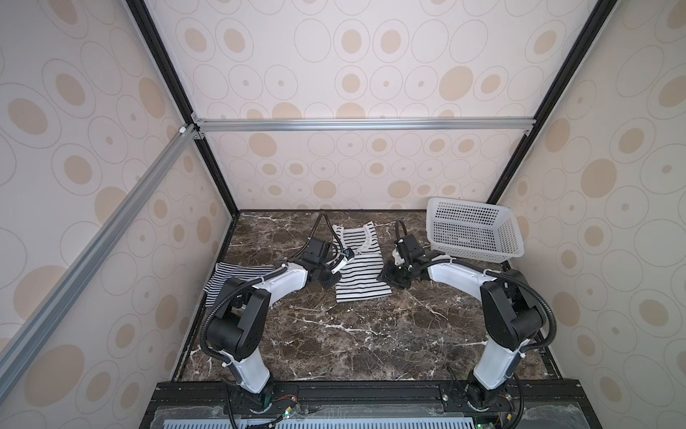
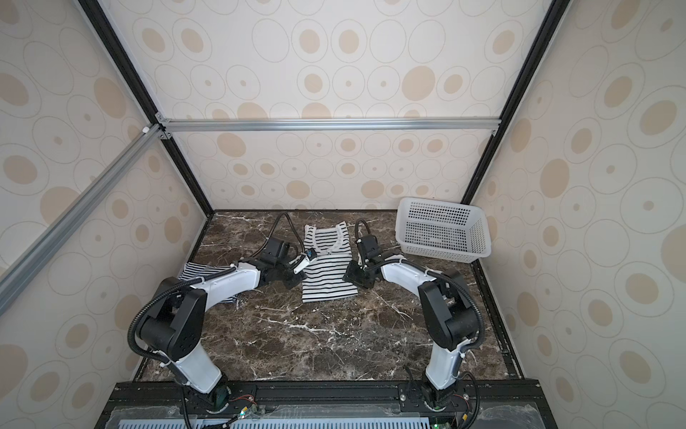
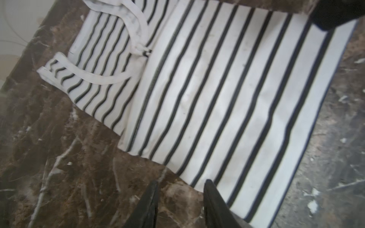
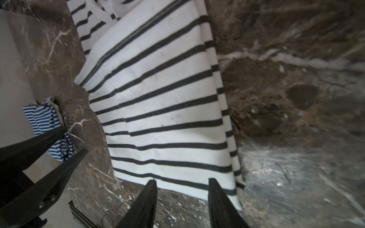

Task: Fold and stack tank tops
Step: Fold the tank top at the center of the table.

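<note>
The right gripper takes hold of the white tank top's side edge near its folded end next, to draw the tank top in and fold it.
The white tank top with wide-spaced black stripes (image 1: 358, 275) (image 2: 326, 275) lies on the marble in the middle. Its lower half is folded up to just below the neckline. The densely striped tank top (image 1: 226, 274) (image 2: 196, 273) lies folded at the left, partly under my left arm, and shows in the right wrist view (image 4: 45, 118). My left gripper (image 1: 326, 279) (image 3: 181, 183) stands open at the white top's left edge, bare marble between its fingers. My right gripper (image 1: 388, 276) (image 4: 182, 182) stands open at the right edge, holding nothing.
A white perforated basket (image 1: 464, 213) (image 2: 434, 213) stands tilted at the back right corner. The dark marble tabletop (image 1: 352, 334) runs forward to the black rail carrying both arm bases. Patterned walls close in the left, back and right sides.
</note>
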`<state>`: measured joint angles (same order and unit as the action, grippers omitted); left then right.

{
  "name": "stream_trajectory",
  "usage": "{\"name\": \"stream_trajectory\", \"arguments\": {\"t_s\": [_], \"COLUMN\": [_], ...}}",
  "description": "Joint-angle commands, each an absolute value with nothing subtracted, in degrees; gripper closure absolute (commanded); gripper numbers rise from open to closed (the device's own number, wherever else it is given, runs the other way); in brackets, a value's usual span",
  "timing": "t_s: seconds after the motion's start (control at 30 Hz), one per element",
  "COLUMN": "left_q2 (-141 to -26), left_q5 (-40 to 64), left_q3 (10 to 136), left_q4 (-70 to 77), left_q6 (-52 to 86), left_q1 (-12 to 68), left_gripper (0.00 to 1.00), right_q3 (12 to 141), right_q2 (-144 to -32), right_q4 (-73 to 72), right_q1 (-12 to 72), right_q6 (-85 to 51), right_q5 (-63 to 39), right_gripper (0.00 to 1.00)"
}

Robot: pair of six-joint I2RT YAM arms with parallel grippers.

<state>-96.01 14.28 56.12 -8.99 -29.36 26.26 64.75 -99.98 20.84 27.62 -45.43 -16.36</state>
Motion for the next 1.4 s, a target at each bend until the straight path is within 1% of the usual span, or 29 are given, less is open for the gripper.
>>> {"name": "stream_trajectory", "arguments": {"t_s": [0.0, 0.07, 0.23, 0.37, 0.47, 0.67, 0.87, 0.93, 1.23, 1.37], "left_q2": [-89.41, -86.4, -83.86, -82.87, -81.84, -80.76, -80.02, -79.9, -79.92, -81.31], "left_q5": [13.79, 11.79, 10.29, 9.16, 8.37, 7.19, 6.51, 6.5, 6.93, 6.68], "left_q3": [50.02, 46.01, 42.34, 41.25, 40.19, 39.86, 39.43, 39.13, 38.24, 38.65], "left_q4": [-6.23, -3.83, -2.75, -1.96, -0.88, -1.47, -1.78, -1.84, -2.11, -1.49], "left_q6": [-28.79, -28.78, -28.0, -27.18, -27.05, -27.26, -27.51, -27.6, -28.95, -29.73], "left_q1": [28.47, 30.34, 32.03, 32.25, 32.26, 32.26, 32.26, 32.24, 32.34, 32.99], "left_gripper": [0.53, 0.49, 0.49, 0.48, 0.46, 0.46, 0.46, 0.45, 0.44, 0.44], "right_q3": [61.11, 58.96, 54.85, 50.75, 49.09, 44.45, 43.57, 43.59, 43.23, 44.4], "right_q2": [-94.18, -92.48, -91.44, -92.19, -93.44, -97.6, -100.07, -100.41, -97.62, -95.87], "right_q4": [22.65, 22.61, 19.7, 11.49, 5.97, -5.82, -8.26, -8.34, -7.85, -6.78], "right_q1": [27.86, 27.86, 27.45, 26.79, 26.24, 24.44, 24.17, 24.17, 24.17, 24.69], "right_q6": [-44.21, -44.38, -46.13, -49.85, -52.07, -57.93, -59.5, -59.8, -61.05, -61.43], "right_q5": [-13.52, -13.58, -13.24, -16.2, -18.04, -21.43, -21.68, -21.79, -22.63, -23.38], "right_gripper": [0.51, 0.51, 0.5, 0.51, 0.51, 0.53, 0.58, 0.62, 0.9, 0.98]}}
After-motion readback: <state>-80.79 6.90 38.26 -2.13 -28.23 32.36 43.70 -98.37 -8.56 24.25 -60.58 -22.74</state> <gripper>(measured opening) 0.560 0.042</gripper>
